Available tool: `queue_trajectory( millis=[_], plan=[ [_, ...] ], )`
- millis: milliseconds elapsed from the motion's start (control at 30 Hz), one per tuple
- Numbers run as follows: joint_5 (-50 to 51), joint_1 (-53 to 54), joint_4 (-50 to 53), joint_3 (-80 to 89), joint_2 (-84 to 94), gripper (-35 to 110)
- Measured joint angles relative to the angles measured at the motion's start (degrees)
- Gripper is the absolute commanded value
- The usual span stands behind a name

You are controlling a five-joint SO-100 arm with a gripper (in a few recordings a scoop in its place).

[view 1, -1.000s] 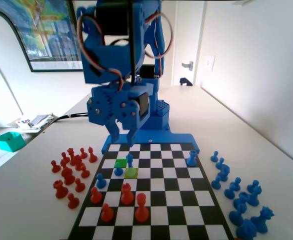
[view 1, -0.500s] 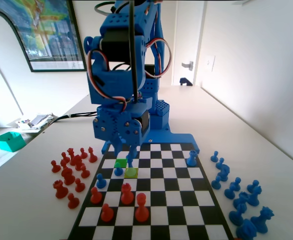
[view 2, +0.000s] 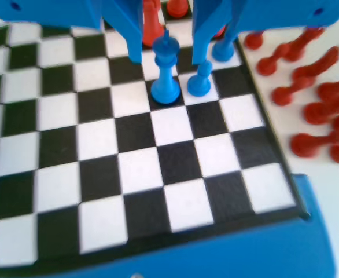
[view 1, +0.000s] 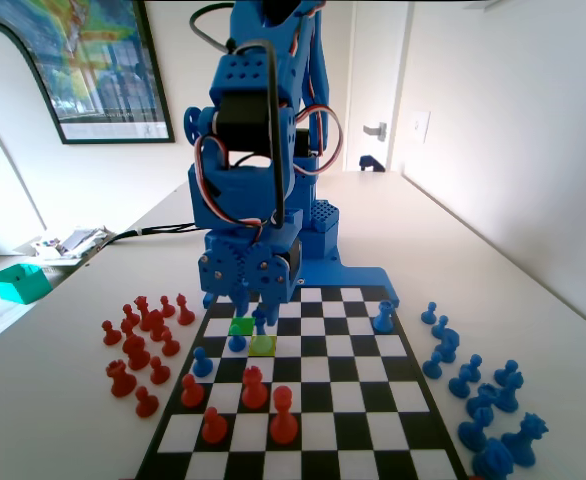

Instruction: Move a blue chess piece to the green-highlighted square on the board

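Observation:
My gripper grips the blue chess piece by its head next, to move it onto the green-highlighted square [view 1: 242,325].
The slim blue chess piece [view 2: 166,72] stands upright on the board [view 2: 140,168]. In the wrist view it is between my two jaws, with a gap on each side. My gripper [view 2: 168,58] is open around its head. In the fixed view the gripper [view 1: 255,306] hangs low over the far left part of the board [view 1: 323,400]. There the blue chess piece [view 1: 261,322] stands on a yellowish-lime square [view 1: 263,346]. The green-highlighted square [view 1: 241,326] lies just left of the piece and is bare.
A blue pawn [view 1: 237,342] stands beside the green square, and a second pawn [view 2: 199,81] is close to my right jaw in the wrist view. Red pieces [view 1: 255,388] stand on the near rows. Red pieces [view 1: 138,345] and blue pieces [view 1: 473,385] lie off the board on either side.
The arm has come down toward the board. The open gripper has dropped from well above the slim blue piece to around its head. The pieces have not moved.

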Motion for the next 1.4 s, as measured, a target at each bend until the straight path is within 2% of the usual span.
queue_trajectory(
  millis=[433, 767, 1000, 1133, 1400],
  plan=[
    [-1.2, 0.6, -3.3, 0.1, -2.5, 12],
    [-2.5, 0.6, -4.1, 0.1, -2.5, 1],
    [-3.0, 0.4, -4.1, 0.1, -2.5, 1],
    [-3.0, 0.3, -2.0, -0.1, -2.5, 1],
    [-3.2, 0.1, 8.4, -4.2, -2.5, 1]
  ],
)
